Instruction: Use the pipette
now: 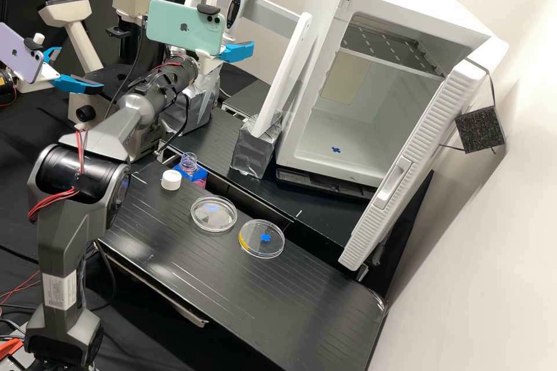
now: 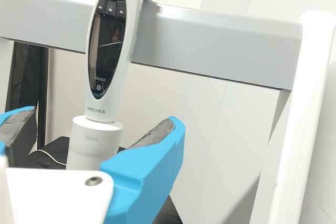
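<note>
My gripper should next grab the lower white body (image 2: 93, 141) of the pipette, to use it on the bottle and dishes.
The white pipette (image 1: 233, 10) with a dark display hangs upright on the grey crossbar of its stand, behind the bench. My gripper (image 1: 237, 52) is just in front of and below it, partly hidden by the green phone. In the wrist view the open gripper (image 2: 104, 121) has its blue fingers spread, with the lower body of the pipette (image 2: 95, 140) standing between their directions and free space on its left side. The pipette's lower end is hidden behind the gripper's white mount.
On the bench (image 1: 191, 278) stand an open bottle (image 1: 189, 163) in a blue holder, a white cap (image 1: 171, 180) and two clear dishes (image 1: 213, 214), (image 1: 261, 239). The stand's white upright (image 1: 284, 75) and the open white cabinet (image 1: 348, 156) rise at the right.
</note>
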Controlling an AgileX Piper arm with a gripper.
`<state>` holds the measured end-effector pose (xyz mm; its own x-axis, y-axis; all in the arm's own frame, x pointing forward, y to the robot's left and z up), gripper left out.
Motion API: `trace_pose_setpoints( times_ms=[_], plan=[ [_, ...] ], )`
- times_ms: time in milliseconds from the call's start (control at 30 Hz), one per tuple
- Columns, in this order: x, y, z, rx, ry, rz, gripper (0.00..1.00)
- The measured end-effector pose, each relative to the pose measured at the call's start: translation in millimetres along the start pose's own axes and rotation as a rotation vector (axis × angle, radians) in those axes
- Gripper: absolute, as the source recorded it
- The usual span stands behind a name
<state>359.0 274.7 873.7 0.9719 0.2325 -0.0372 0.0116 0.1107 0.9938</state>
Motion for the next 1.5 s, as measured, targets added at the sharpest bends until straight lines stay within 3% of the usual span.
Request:
trace_pose_setpoints(
  times_ms=[1500],
  plan=[
    [0.8,-4.5,3.5,0.008,-0.011,-0.021,0.0]
  ],
)
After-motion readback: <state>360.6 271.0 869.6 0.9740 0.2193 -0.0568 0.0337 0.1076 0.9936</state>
